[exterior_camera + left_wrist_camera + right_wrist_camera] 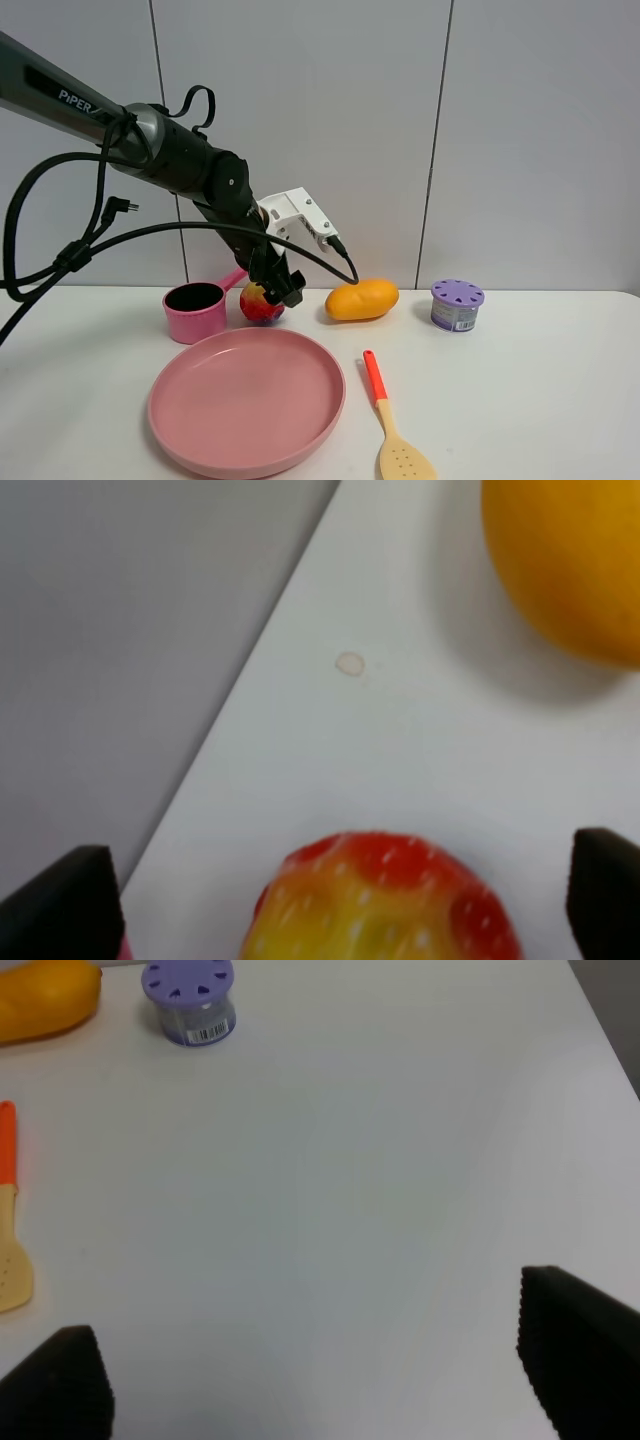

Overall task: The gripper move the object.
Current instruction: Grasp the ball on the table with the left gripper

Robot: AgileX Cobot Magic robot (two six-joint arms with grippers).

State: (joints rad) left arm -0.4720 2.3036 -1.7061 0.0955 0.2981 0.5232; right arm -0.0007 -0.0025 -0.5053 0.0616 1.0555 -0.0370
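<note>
My left gripper needs to lower its fingers before it closes on the toy fruit: the fingertips end above its red lower side [261, 314], so closing now would miss the toy fruit.
The object, a small bumpy red and yellow toy fruit [262, 303], sits on the white table behind the pink plate. My left gripper [277, 287] comes down over it from the left arm. In the left wrist view the fruit [380, 905] lies between the two black fingertips [62, 902], which stand wide apart and clear of it, so the left gripper [340, 895] is open. My right gripper [320, 1375] is open and empty over bare table; it is out of the exterior view.
A pink plate [250, 400] lies in front of the fruit and a pink cup [195, 310] to its left. An orange mango [361, 299] is to its right, then a purple-lidded can [457, 304]. A spatula [395, 430] lies right of the plate. The wall is close behind.
</note>
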